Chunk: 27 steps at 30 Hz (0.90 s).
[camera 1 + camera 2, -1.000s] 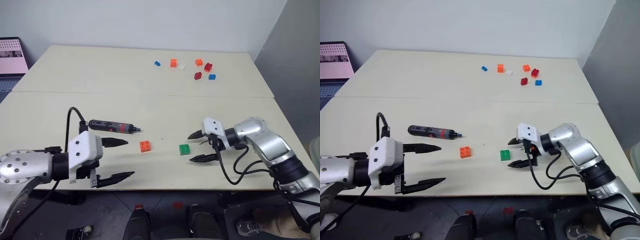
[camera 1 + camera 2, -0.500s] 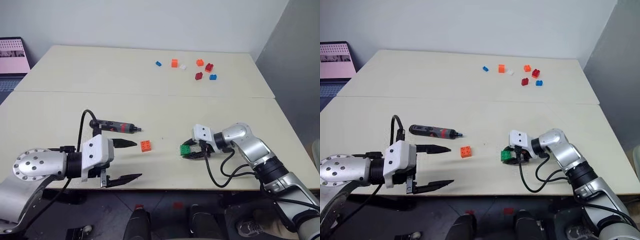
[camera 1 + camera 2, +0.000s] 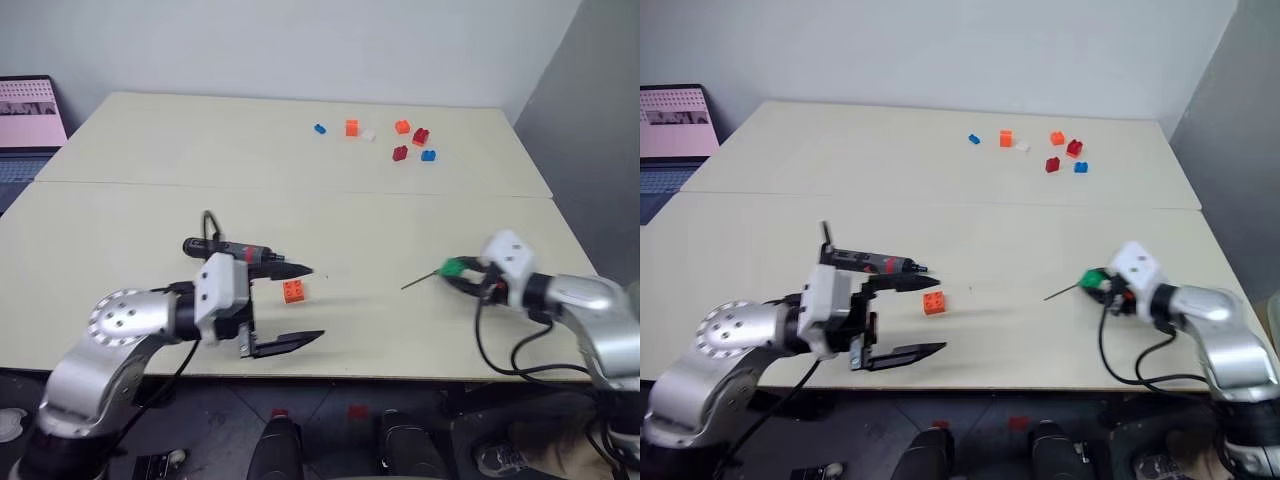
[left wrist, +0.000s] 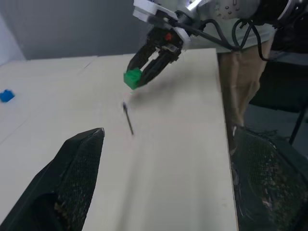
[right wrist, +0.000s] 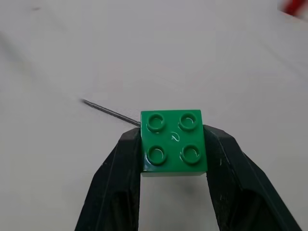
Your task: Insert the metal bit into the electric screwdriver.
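The green brick still hangs above the table, over the metal bit, so my right gripper stays closed on the green brick for now. It should first move about 6 cm to the right, away from the metal bit, and about 4 cm down, then open to let go of the brick.
The electric screwdriver [image 3: 225, 249], black with red accents, lies on the table at the left with its nose pointing right. My left gripper [image 3: 312, 303] is open just in front of it. Its far finger [image 3: 290, 269] overlaps the screwdriver's nose, and the orange brick [image 3: 293, 291] lies on the table below the raised fingers. On the right, my right gripper [image 3: 457, 270] is shut on a green brick [image 5: 173, 142] held a little above the table. The metal bit [image 3: 420, 279], a thin dark rod, sticks out leftward from under that brick. I cannot tell whether the metal bit [image 5: 108, 110] touches the brick.
Several small coloured bricks [image 3: 400, 135] lie scattered at the table's far side. A laptop screen [image 3: 30, 100] stands off the far left corner. A seam [image 3: 300, 188] crosses the table [image 3: 150, 210], and both grippers work near its front edge.
My right gripper shut on the green brick and carried it to the right; the bit now shows beside it. My left gripper moved right, over the screwdriver's nose and above the orange brick.
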Each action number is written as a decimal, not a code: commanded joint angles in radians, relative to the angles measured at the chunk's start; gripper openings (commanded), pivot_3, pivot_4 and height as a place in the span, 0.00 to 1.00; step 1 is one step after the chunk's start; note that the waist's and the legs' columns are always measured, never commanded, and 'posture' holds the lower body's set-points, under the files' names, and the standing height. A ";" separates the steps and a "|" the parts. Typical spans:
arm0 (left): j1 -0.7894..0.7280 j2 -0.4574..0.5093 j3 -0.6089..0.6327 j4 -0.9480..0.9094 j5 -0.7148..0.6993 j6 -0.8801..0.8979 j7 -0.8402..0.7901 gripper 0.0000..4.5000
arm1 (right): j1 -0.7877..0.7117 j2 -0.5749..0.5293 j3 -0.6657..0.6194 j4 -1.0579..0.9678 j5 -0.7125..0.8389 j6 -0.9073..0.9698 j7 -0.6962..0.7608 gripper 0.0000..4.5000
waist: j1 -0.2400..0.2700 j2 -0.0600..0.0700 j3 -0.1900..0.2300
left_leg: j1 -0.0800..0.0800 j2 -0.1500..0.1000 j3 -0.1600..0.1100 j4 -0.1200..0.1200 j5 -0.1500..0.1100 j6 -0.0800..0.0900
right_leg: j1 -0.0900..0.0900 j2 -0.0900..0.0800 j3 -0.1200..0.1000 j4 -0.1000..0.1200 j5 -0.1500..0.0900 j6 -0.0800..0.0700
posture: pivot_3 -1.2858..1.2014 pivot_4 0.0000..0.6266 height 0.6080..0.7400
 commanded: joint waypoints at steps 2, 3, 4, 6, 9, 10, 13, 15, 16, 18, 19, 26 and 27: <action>-0.077 -0.026 -0.064 0.039 0.021 -0.036 -0.026 1.00 | 0.090 0.101 -0.123 -0.124 -0.001 0.161 -0.207 0.32 | -0.005 0.000 0.000 | 0.001 0.000 0.000 0.000 0.000 0.000 | 0.000 0.000 0.000 0.001 0.000 0.000 | 0.52 0.24 1.00; -0.090 -0.030 -0.074 0.048 0.026 -0.040 -0.030 1.00 | 0.094 0.128 -0.132 -0.131 0.000 0.189 -0.242 0.32 | -0.004 0.000 0.000 | 0.001 0.000 0.000 0.000 0.000 0.000 | 0.000 0.000 0.000 0.001 0.000 0.000 | 0.52 0.24 1.00; -0.104 -0.035 -0.083 0.061 0.030 -0.044 -0.033 1.00 | 0.092 0.154 -0.135 -0.126 0.000 0.215 -0.274 0.32 | -0.006 0.000 0.000 | 0.001 0.000 -0.001 -0.001 0.000 0.001 | 0.000 0.000 0.000 0.001 0.000 0.000 | 0.52 0.24 1.00; -0.125 -0.043 -0.095 0.075 0.037 -0.048 -0.035 1.00 | 0.077 0.187 -0.140 -0.111 -0.006 0.247 -0.326 0.32 | -0.011 0.000 0.000 | 0.001 0.000 0.001 0.000 0.000 0.001 | 0.000 0.000 0.001 0.000 0.000 0.000 | 0.52 0.24 1.00; -0.145 -0.049 -0.104 0.078 0.037 -0.047 -0.033 1.00 | 0.027 0.226 -0.167 -0.058 -0.035 0.252 -0.437 0.32 | -0.013 0.000 0.000 | 0.001 0.000 0.001 0.000 0.000 0.001 | 0.000 0.000 0.002 0.000 0.000 0.000 | 0.52 0.24 1.00; -0.149 -0.051 -0.105 0.078 0.037 -0.045 -0.033 1.00 | 0.015 0.236 -0.173 -0.043 -0.038 0.253 -0.464 0.32 | -0.014 0.000 0.000 | 0.001 0.000 0.001 0.000 0.000 0.001 | 0.000 0.000 0.002 0.000 0.000 0.000 | 0.52 0.24 1.00; -0.156 -0.054 -0.105 0.074 0.038 -0.039 -0.028 1.00 | -0.007 0.246 -0.176 -0.011 -0.038 0.258 -0.503 0.32 | -0.015 0.000 0.000 | 0.000 0.000 0.001 -0.001 0.000 0.001 | 0.000 0.000 0.002 0.000 0.000 0.000 | 0.52 0.24 1.00; -0.157 -0.053 -0.103 0.070 0.037 -0.036 -0.026 1.00 | -0.017 0.259 -0.186 -0.003 -0.024 0.274 -0.522 0.32 | -0.016 0.000 0.000 | 0.000 0.000 0.001 -0.001 0.000 0.001 | 0.000 0.000 0.002 -0.001 0.000 0.000 | 0.52 0.24 1.00; -0.157 -0.052 -0.102 0.069 0.038 -0.035 -0.024 1.00 | -0.020 0.265 -0.192 0.000 -0.017 0.280 -0.530 0.32 | -0.016 0.000 0.000 | 0.000 0.000 0.001 -0.001 0.000 0.001 | 0.000 0.000 0.002 -0.001 0.000 0.000 | 0.52 0.24 1.00; -0.154 -0.050 -0.099 0.065 0.037 -0.033 -0.021 1.00 | -0.024 0.277 -0.204 0.001 -0.001 0.282 -0.540 0.49 | -0.017 0.001 0.000 | 0.000 0.000 0.001 -0.002 0.000 0.001 | 0.000 0.000 0.002 -0.001 0.000 0.000 | 0.52 0.24 1.00; -0.153 -0.048 -0.097 0.064 0.037 -0.031 -0.019 1.00 | -0.025 0.281 -0.209 -0.001 0.009 0.277 -0.540 0.53 | -0.017 0.001 0.000 | 0.000 0.000 0.001 -0.002 0.000 0.001 | 0.000 0.000 0.002 -0.001 0.000 0.000 | 0.52 0.24 1.00; -0.143 -0.006 -0.073 0.058 0.015 0.015 -0.027 1.00 | 0.019 0.253 -0.211 -0.083 0.027 0.190 -0.515 0.96 | -0.019 0.001 0.000 | 0.000 0.000 0.001 -0.002 0.000 0.001 | 0.000 0.000 0.002 -0.001 0.000 0.000 | 0.52 0.24 1.00; -0.141 0.001 -0.065 0.059 0.014 0.018 -0.024 1.00 | 0.028 0.239 -0.206 -0.100 0.031 0.177 -0.497 1.00 | -0.019 0.001 0.000 | 0.000 0.000 0.000 -0.002 0.000 0.001 | 0.000 0.000 0.002 -0.001 0.000 0.000 | 0.52 0.24 1.00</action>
